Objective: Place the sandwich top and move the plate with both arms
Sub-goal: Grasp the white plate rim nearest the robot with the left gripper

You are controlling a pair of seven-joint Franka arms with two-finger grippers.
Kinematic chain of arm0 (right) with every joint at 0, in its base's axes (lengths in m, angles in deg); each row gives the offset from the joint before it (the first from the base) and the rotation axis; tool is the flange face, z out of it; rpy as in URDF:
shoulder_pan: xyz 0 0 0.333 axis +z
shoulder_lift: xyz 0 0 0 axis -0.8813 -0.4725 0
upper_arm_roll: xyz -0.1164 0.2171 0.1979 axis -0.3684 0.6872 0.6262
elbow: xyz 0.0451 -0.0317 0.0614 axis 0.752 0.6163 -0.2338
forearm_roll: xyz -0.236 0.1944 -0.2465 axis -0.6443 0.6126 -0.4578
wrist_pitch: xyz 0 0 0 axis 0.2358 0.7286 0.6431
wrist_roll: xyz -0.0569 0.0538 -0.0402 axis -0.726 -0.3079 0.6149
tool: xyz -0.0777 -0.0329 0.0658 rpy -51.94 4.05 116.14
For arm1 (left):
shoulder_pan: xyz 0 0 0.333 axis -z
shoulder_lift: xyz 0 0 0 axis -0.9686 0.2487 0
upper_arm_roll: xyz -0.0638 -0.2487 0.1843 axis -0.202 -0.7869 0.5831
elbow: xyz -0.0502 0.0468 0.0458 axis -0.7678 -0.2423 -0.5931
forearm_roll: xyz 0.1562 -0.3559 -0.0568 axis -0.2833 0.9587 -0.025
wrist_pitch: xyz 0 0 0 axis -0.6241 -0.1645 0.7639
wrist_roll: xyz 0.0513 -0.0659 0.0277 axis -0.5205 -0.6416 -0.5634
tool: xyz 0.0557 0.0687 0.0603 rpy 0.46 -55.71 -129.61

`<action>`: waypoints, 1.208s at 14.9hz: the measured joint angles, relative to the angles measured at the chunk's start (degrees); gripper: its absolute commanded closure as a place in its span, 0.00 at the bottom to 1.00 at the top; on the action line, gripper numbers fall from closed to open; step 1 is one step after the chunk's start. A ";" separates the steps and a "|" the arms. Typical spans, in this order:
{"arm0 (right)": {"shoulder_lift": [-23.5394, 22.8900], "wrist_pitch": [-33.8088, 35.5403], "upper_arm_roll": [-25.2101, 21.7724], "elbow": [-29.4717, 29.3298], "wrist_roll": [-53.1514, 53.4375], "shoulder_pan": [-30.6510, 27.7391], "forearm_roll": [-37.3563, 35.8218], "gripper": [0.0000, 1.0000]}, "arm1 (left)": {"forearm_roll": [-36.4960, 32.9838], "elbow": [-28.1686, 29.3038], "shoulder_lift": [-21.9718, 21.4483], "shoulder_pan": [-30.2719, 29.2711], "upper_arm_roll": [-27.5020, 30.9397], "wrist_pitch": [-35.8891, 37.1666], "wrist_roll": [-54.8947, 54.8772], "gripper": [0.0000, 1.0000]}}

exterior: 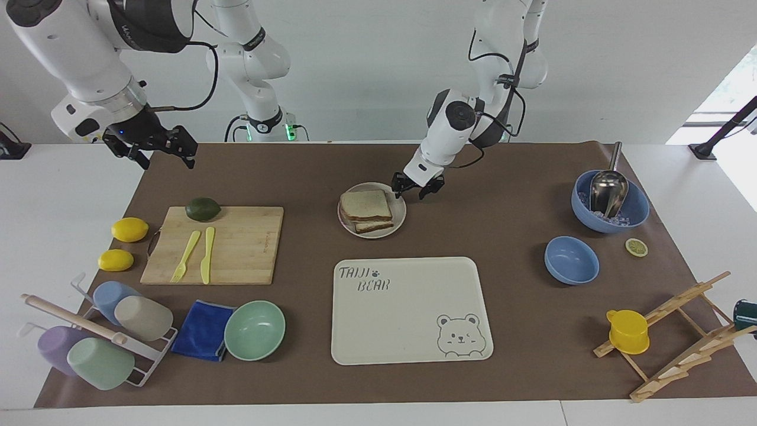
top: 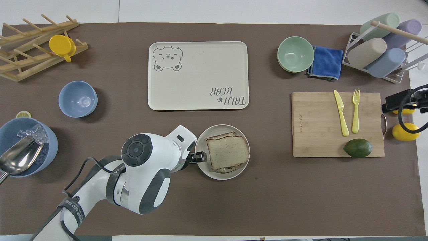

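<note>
The plate should be gripped by its rim [top: 199, 142] with my left gripper next. Then the plate can move with its sandwich onto the bear-print tray [top: 198, 76].
The sandwich top [exterior: 365, 204] lies flat on the stacked sandwich on the plate [exterior: 401, 216], in the middle of the table on the robots' side. In the overhead view the slice [top: 228, 151] covers most of the plate [top: 204, 168]. My left gripper [exterior: 416, 188] is open and low at the plate's rim on the side toward the left arm's end; it also shows in the overhead view [top: 197, 156]. My right gripper [exterior: 157, 151] is open, empty and raised over the lemons at the mat's edge, at the right arm's end; it also shows in the overhead view [top: 398, 102].
The bear-print tray [exterior: 408, 349] lies farther from the robots than the plate. A cutting board [exterior: 242, 242] with knife, fork and avocado [exterior: 203, 208] lies toward the right arm's end, with two lemons [exterior: 129, 229] beside it. Blue bowls [exterior: 571, 259] stand toward the left arm's end.
</note>
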 measured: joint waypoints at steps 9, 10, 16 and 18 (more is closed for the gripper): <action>0.00 -0.01 0.10 0.01 0.00 -0.56 0.02 0.00 | 2.47 1.02 2.94 2.40 0.01 -5.02 1.13 0.54; 0.00 -0.01 0.13 0.01 0.00 -0.52 0.02 0.00 | 2.52 1.02 2.94 2.41 0.01 -5.09 1.15 0.60; 0.00 -0.01 0.15 0.01 0.00 -0.52 0.02 0.00 | 4.09 1.02 2.94 3.60 -0.01 -5.77 1.34 0.81; 0.00 -0.01 0.15 0.01 0.00 -0.52 0.02 0.00 | 4.11 1.04 2.94 3.64 0.01 -5.78 1.39 0.95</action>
